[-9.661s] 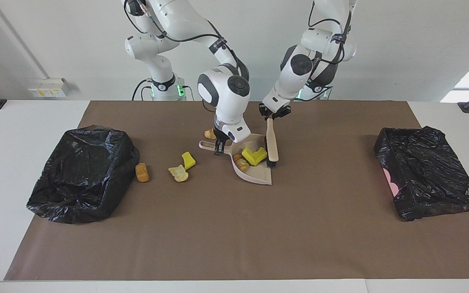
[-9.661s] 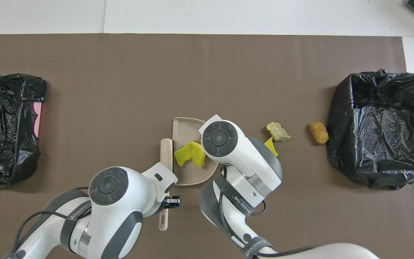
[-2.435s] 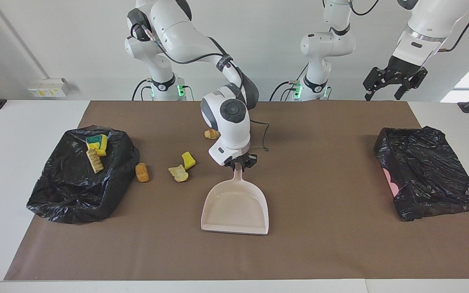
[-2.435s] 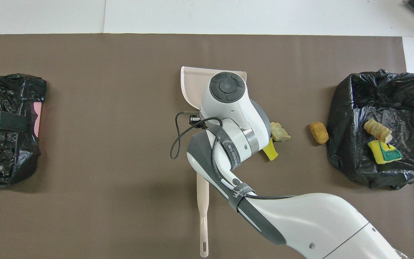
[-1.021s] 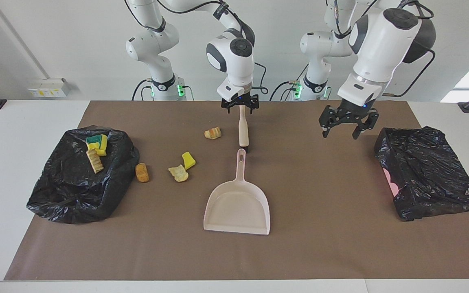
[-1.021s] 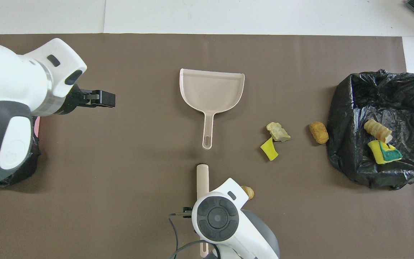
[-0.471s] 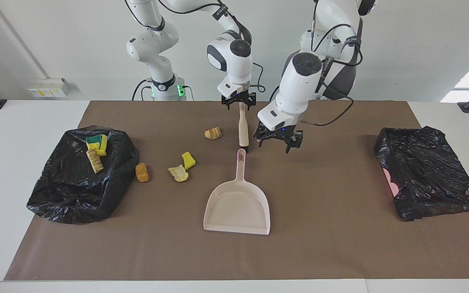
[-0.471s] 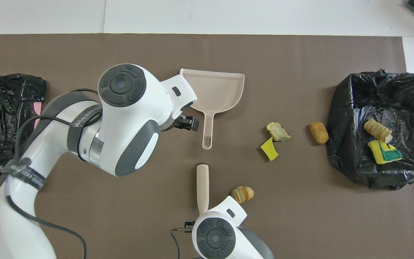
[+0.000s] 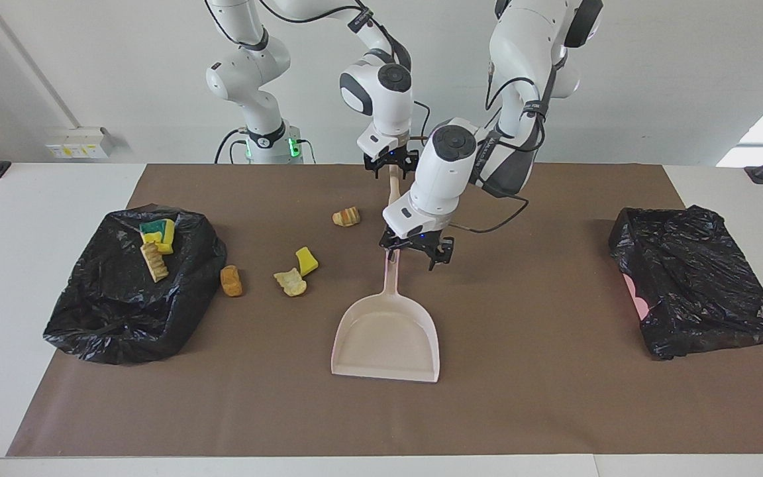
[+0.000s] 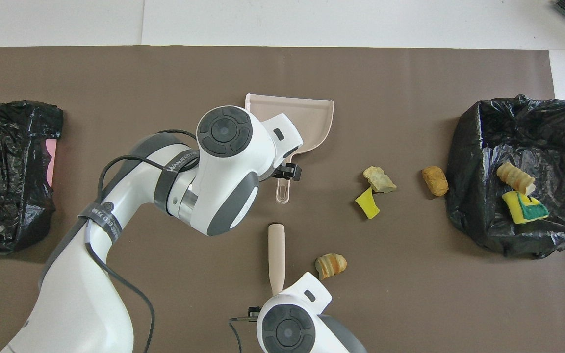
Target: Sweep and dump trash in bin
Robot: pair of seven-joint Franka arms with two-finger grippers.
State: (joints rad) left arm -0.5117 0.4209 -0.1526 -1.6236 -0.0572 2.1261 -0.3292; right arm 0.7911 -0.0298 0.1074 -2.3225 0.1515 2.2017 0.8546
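Since the dustpan's scoop (image 10: pixel 301 118) spreads far wider than its fingers can span, my left gripper will next grab the dustpan by its narrow handle (image 10: pixel 284 185).
A pale pink dustpan (image 9: pixel 387 339) lies on the brown mat with its handle toward the robots; it also shows in the overhead view (image 10: pixel 312 117). My left gripper (image 9: pixel 416 252) is open just over the dustpan handle (image 10: pixel 282 193). A brush (image 10: pixel 276 257) lies nearer the robots, and my right gripper (image 9: pixel 391 165) is at its handle end. Loose trash: a tan lump (image 9: pixel 346 216), a yellow piece (image 9: pixel 306 260), a pale lump (image 9: pixel 291 282) and an orange lump (image 9: pixel 230 280). A yellow-green sponge (image 9: pixel 159 232) and a tan lump (image 9: pixel 153 260) lie in the black bin (image 9: pixel 123 311).
A second black-lined bin (image 9: pixel 693 285) stands at the left arm's end of the table. The brown mat (image 9: pixel 554 397) covers most of the white table. The left arm hides part of the dustpan in the overhead view.
My left gripper has swung from near the bin at its end of the table to over the dustpan handle and come lower. The right gripper has moved from the dustpan handle to the brush handle.
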